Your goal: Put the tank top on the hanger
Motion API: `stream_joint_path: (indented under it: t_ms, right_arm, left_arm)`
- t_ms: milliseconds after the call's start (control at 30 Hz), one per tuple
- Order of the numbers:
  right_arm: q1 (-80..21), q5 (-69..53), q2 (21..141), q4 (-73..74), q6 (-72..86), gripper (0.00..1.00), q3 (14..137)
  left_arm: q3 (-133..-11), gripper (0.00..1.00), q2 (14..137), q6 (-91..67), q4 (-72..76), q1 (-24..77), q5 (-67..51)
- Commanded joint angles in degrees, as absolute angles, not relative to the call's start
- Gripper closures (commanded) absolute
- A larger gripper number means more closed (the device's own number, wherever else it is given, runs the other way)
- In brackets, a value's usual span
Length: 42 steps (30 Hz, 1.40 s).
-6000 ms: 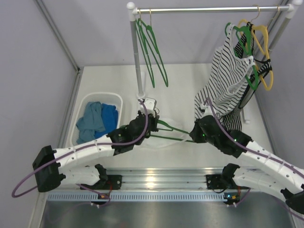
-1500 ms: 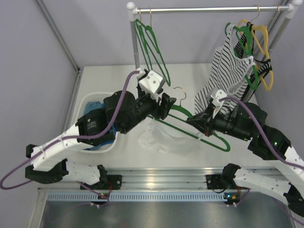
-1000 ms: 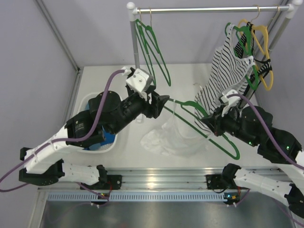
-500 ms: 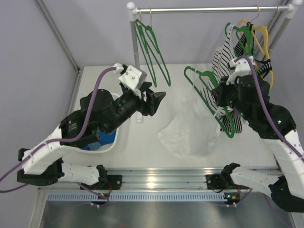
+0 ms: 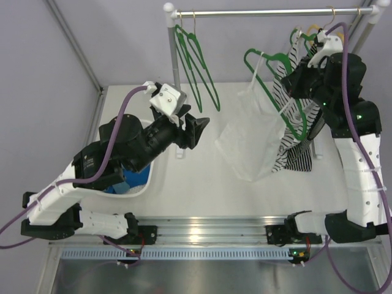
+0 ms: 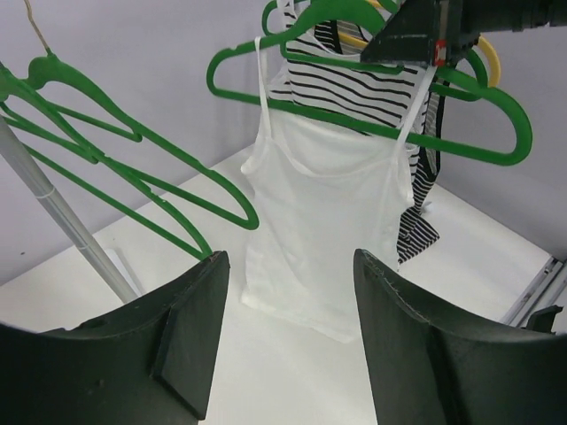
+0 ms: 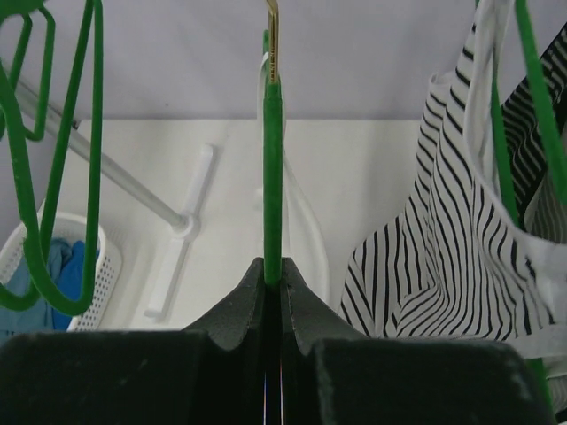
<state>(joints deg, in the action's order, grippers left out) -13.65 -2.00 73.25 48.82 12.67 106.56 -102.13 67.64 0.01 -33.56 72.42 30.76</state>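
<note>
The hanger's hook should go about 8 cm outward and about 2 cm to the right next, to the bar, in my right gripper. The hook is still short of the bar, so it's too early to let go: if I opened now, the hanger would drop toward the table.
The white tank top (image 5: 251, 138) hangs by its thin straps from a green hanger (image 5: 274, 58), clear of the table. My right gripper (image 5: 302, 76) holds that hanger up near the rail's right end. In the right wrist view its jaws (image 7: 273, 270) are shut on the hanger's green bar (image 7: 273, 177). My left gripper (image 5: 199, 128) stands open and empty to the left of the tank top, apart from it. The left wrist view looks between the open fingers (image 6: 291, 261) at the tank top (image 6: 328, 221) and the hanger (image 6: 354, 127).
A metal rail (image 5: 269, 11) runs across the top on a white pole (image 5: 173, 73). Two spare green hangers (image 5: 196, 67) hang at its left end. A striped top (image 5: 300, 153) and a yellow hanger (image 6: 492, 75) hang at its right. A white basket (image 5: 144, 187) with blue clothes sits under the left arm.
My right arm has lifted the hanger from low over the table up toward the rail's right end, and the tank top now hangs free. The open left gripper has drawn back to the left.
</note>
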Motion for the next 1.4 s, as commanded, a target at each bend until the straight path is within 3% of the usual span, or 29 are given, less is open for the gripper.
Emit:
stream_joint_path:
  t_ms: [0, 533, 1067, 1167, 1267, 1367]
  right_arm:
    - [-10.9, -4.7, 75.0, 43.1, 12.6, 1.00, 112.4]
    - [-9.8, -2.7, 84.9, 39.8, 11.1, 1.00, 122.3]
    - [-8.3, -1.1, 83.7, 37.2, 10.3, 0.99, 115.8]
    - [-8.2, -1.1, 82.9, 37.4, 10.4, 0.92, 115.4]
    - [-8.3, -0.2, 81.2, 37.9, 10.7, 0.67, 114.6]
    - [-8.3, 1.6, 79.0, 38.6, 11.2, 0.53, 113.2]
  left_arm:
    - [-104.5, 0.37, 66.9, 1.6, -34.1, 72.4, 31.6]
    - [-104.4, 0.35, 67.2, 2.9, -34.5, 72.3, 34.2]
    - [-98.6, 0.35, 63.8, 0.9, -34.9, 72.3, 38.1]
    - [-97.6, 0.35, 63.2, 0.1, -35.0, 72.3, 38.2]
    - [-96.9, 0.35, 62.8, 0.1, -35.3, 72.3, 38.9]
    - [-95.7, 0.35, 62.5, -1.6, -35.6, 72.3, 40.3]
